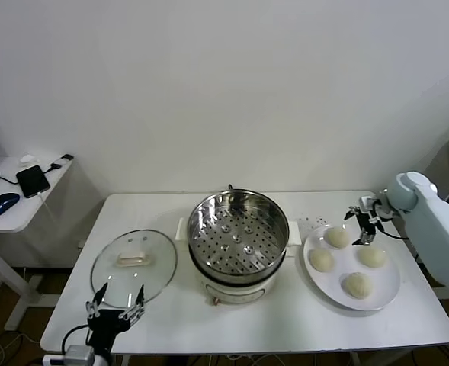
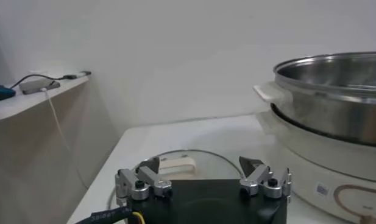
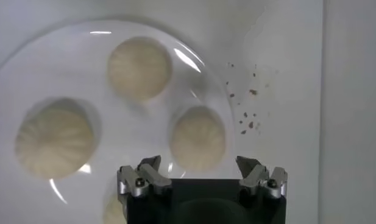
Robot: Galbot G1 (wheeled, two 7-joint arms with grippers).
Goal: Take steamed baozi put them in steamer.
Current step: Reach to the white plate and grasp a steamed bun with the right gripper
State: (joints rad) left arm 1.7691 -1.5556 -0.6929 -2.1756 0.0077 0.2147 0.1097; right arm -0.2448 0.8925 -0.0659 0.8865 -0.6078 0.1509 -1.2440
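Note:
The baozi nearest the crumbs should be next for my right gripper to grab by its rounded sides, so that it can fill the empty steamer (image 1: 238, 235).
The steamer (image 1: 238, 240), a shiny steel pot with a perforated tray on a white base, stands mid-table with nothing in it; its side shows at the right of the left wrist view (image 2: 334, 91). Several cream-white baozi lie on a white plate (image 1: 386, 288) to its right, such as the far one (image 1: 337, 237) and the near one (image 1: 357, 284). My right gripper (image 1: 365, 221) hangs open over the plate's far edge, above one baozi (image 3: 198, 139) and empty (image 3: 199, 165). My left gripper (image 1: 116, 305) stands open and empty (image 2: 200, 164) at the table's front left.
A round glass lid (image 1: 152, 274) with a cream handle (image 2: 175, 164) lies flat left of the steamer, just beyond my left gripper. Dark crumbs (image 3: 248, 115) dot the table beside the plate. A side desk (image 1: 11, 217) with a phone and mouse stands far left.

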